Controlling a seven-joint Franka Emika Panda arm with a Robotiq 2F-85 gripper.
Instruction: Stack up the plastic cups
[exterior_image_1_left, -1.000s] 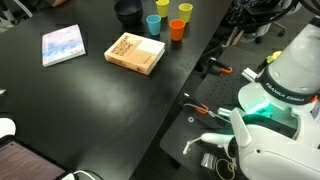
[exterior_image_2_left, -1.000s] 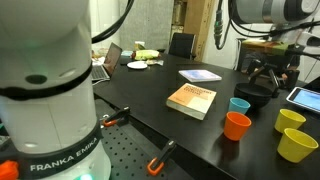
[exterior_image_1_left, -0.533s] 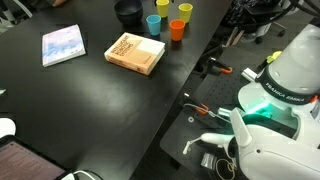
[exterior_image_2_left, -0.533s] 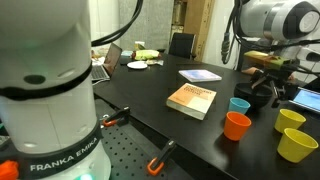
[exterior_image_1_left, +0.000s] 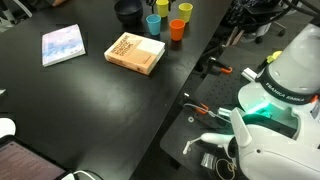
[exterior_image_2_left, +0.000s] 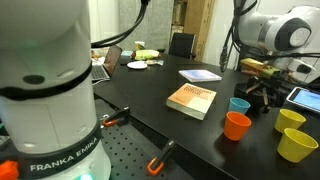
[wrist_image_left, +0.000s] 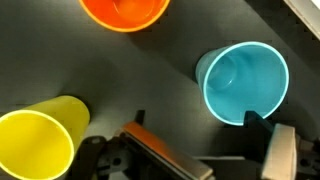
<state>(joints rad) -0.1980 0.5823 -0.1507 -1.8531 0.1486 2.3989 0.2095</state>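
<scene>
I should next grab the blue cup by one side of its rim. The blue cup's base then stays free to stack into a yellow cup.
Four plastic cups stand close together on the black table. The blue cup (exterior_image_1_left: 152, 22) (exterior_image_2_left: 239, 105) (wrist_image_left: 245, 82), the orange cup (exterior_image_1_left: 177, 29) (exterior_image_2_left: 237, 125) (wrist_image_left: 125, 10) and two yellow cups (exterior_image_1_left: 185, 11) (exterior_image_1_left: 163, 6) (exterior_image_2_left: 291, 119) (exterior_image_2_left: 297, 144) all stand upright with their mouths up. One yellow cup (wrist_image_left: 35, 145) shows in the wrist view. My gripper (exterior_image_2_left: 262, 95) (wrist_image_left: 205, 150) hangs above the cups, just beside the blue cup, open and empty. None of the cups sits inside another.
A dark round bowl (exterior_image_1_left: 127, 12) stands next to the cups. An orange book (exterior_image_1_left: 135, 53) (exterior_image_2_left: 192, 100) and a pale blue book (exterior_image_1_left: 63, 45) (exterior_image_2_left: 200, 75) lie on the table. The robot base (exterior_image_1_left: 275, 90) stands at the table's edge.
The arm has swung in and down over the cups, coming close to the blue cup. The cups have not moved.
</scene>
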